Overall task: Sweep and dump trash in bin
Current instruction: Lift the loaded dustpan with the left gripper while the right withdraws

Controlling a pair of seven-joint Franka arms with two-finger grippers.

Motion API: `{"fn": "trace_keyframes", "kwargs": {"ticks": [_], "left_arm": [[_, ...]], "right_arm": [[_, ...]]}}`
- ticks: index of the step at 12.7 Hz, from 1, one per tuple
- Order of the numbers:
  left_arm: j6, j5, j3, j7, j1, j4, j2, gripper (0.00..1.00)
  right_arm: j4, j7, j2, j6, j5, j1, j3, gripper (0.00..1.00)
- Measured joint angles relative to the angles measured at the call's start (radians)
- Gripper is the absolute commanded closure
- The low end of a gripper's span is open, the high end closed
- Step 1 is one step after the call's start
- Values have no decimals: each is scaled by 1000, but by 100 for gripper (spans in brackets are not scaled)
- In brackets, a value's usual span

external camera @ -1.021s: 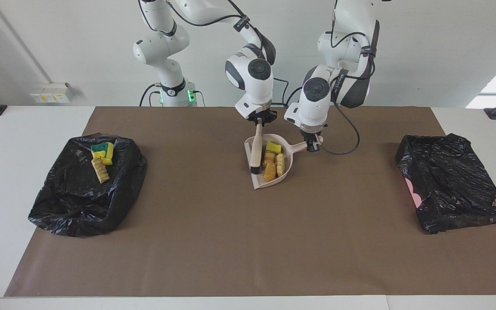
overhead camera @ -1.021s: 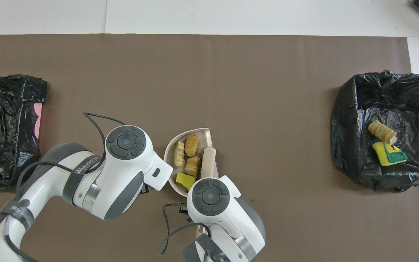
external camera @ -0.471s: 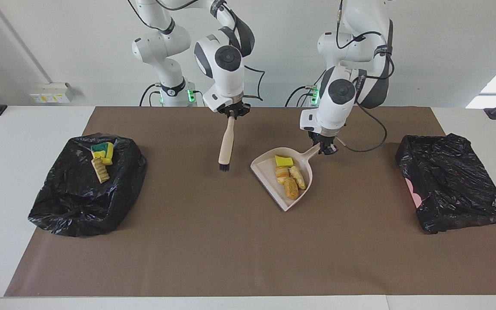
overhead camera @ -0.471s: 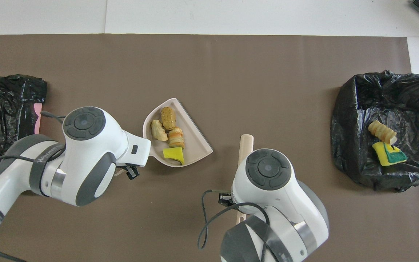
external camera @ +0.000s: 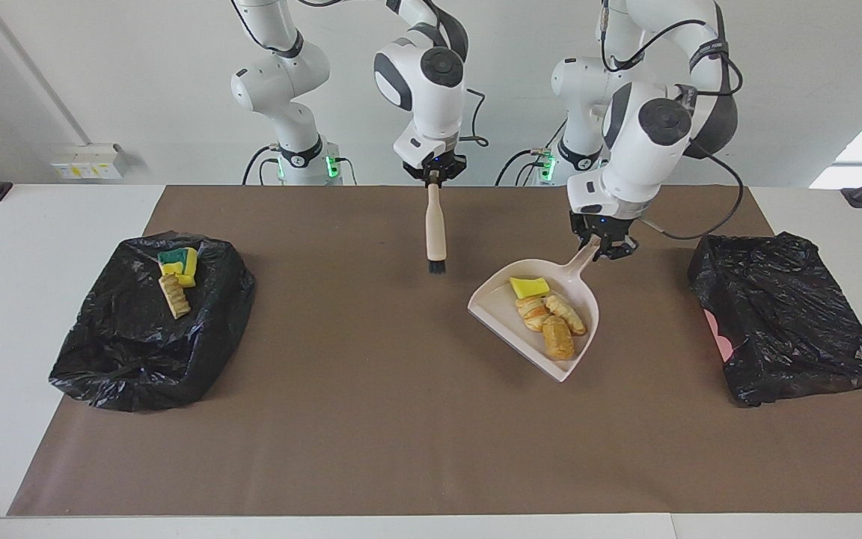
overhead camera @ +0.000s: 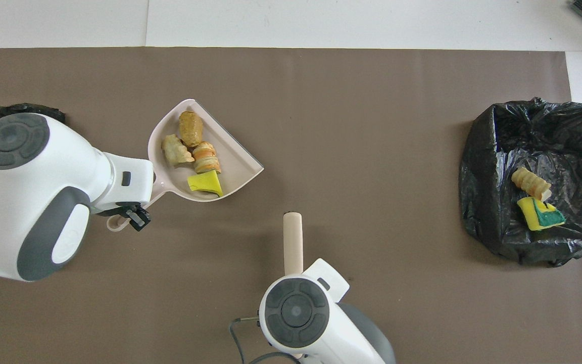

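Observation:
The brush (overhead camera: 292,242) is hanging above the brown mat in the overhead view and would drop if I opened now, so my right gripper should stay closed on it and lower it about 7 cm first, then let go.
My left gripper (external camera: 601,247) is shut on the handle of a beige dustpan (external camera: 498,299) and holds it above the brown mat, toward the left arm's end. In the pan lie a yellow sponge piece (external camera: 529,287) and three tan-orange foam lumps (external camera: 557,337); the overhead view shows the pan (overhead camera: 235,162), the sponge piece (overhead camera: 205,182) and the lumps (overhead camera: 190,128) too. My right gripper (external camera: 435,176) is shut on a wooden hand brush (external camera: 435,232) that hangs bristles down over the mat's middle, apart from the pan. The overhead view shows the brush (overhead camera: 292,242) below the wrist.
A bin lined with a black bag (external camera: 147,322) stands at the right arm's end, holding a yellow-green sponge (external camera: 180,262) and a tan lump (external camera: 174,295). A second black-bagged bin (external camera: 783,314) stands at the left arm's end, beside the raised dustpan.
The left gripper has lifted the loaded dustpan and carried it toward the left arm's end. The right gripper has pulled the brush out of the pan and raised it.

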Motion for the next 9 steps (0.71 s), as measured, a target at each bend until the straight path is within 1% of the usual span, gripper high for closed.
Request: {"fn": "trace_keyframes", "kwargs": {"ticks": [1,3,4,6,7,8,9], "left_arm": [[-58,6,3,0,48,38,-11,100],[-127,11,7,2,142,103,-17,100],[-159,19,9,4,182,130,-14,100],[-247,33,11,4,246,196,7,100],[-287,40,12,5,288,234,25,100],[-303,47,14,20,339,262,43,100],[-305,61,15,63,398,281,60,100]], "right_arm": [[0,36,30,40,0,41,1,100],[4,86,100,103,-1,102,2,100],[9,94,133,120,-1,118,2,100],[13,95,167,142,-1,123,1,100],[13,95,170,144,-1,123,-1,96],[13,95,170,144,0,123,-3,22],[14,97,169,144,0,123,-3,0]]}}
